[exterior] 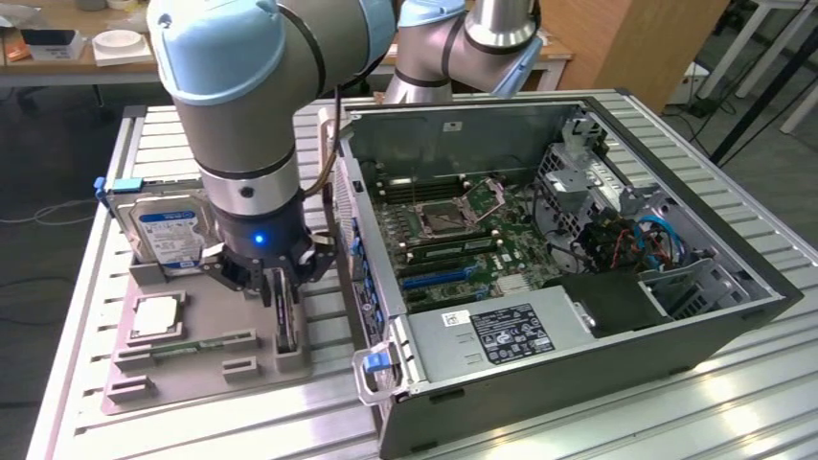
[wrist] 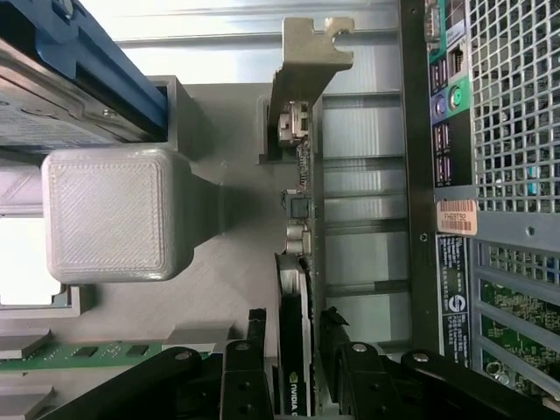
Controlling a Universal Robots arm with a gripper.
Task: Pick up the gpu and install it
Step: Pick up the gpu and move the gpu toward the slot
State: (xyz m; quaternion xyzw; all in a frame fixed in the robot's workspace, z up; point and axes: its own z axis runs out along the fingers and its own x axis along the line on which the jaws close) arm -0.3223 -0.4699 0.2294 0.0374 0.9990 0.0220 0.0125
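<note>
My gripper will next lift the GPU by its shroud edge with the NVIDIA lettering [wrist: 294, 376], so that I can install the GPU in the computer.
The gpu [exterior: 285, 324] is a thin dark card standing on edge in a slot of the grey parts tray [exterior: 192, 379], just beside the open computer case [exterior: 576, 287]. My gripper [exterior: 283, 287] points straight down over it. In the wrist view the gpu [wrist: 295, 350] runs edge-on between the two black fingertips [wrist: 256, 319], with its metal bracket [wrist: 306, 61] at the far end. My gripper [wrist: 293, 319] straddles the card with a narrow gap on each side, so it stands open around it.
A silver hard drive [exterior: 172, 235] with a blue-white label stands at the tray's far end. A processor chip [exterior: 153, 316] and a green memory stick [exterior: 192, 345] lie in the tray. The case's motherboard shows blue expansion slots [exterior: 442, 278]. The case's rear wall [wrist: 499, 175] stands close by.
</note>
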